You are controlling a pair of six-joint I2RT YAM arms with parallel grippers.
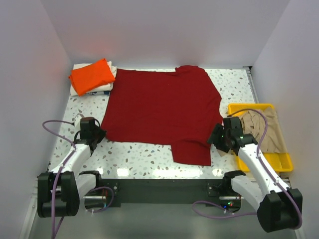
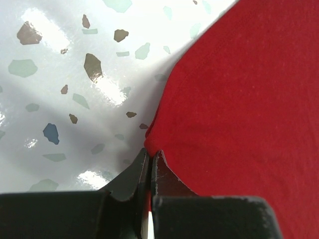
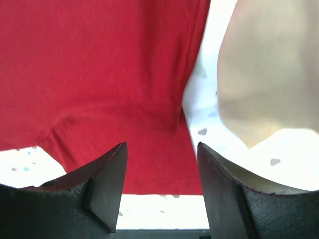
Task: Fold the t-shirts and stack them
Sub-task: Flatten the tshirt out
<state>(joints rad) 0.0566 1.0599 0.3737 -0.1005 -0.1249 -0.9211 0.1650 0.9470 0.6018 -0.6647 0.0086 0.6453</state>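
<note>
My right gripper grips the dark red t-shirt's near sleeve on its tray side point(image 1: 208, 148) point(image 3: 182, 148) next, to fold the t-shirt's near side over evenly.
A dark red t-shirt point(image 1: 159, 107) lies spread flat across the middle of the table, one sleeve pointing toward the near edge. My left gripper point(image 1: 99, 133) is at its near left corner, shut, with the red cloth point(image 2: 239, 99) pinched between the jaws point(image 2: 151, 152). My right gripper point(image 1: 215, 137) hovers at the shirt's near right edge, open, with red fabric point(image 3: 109, 74) below it and nothing between the fingers point(image 3: 162, 144). A folded bright orange t-shirt point(image 1: 91, 75) rests on a whitish one point(image 1: 105, 88) at the back left. A beige-tan t-shirt point(image 1: 261, 132) lies crumpled in the tray.
A yellow plastic tray point(image 1: 249, 107) stands at the right edge of the table, close beside my right arm. Beige cloth point(image 3: 269, 74) shows to the right of the right fingers. White walls enclose the speckled tabletop point(image 1: 144, 157) on three sides.
</note>
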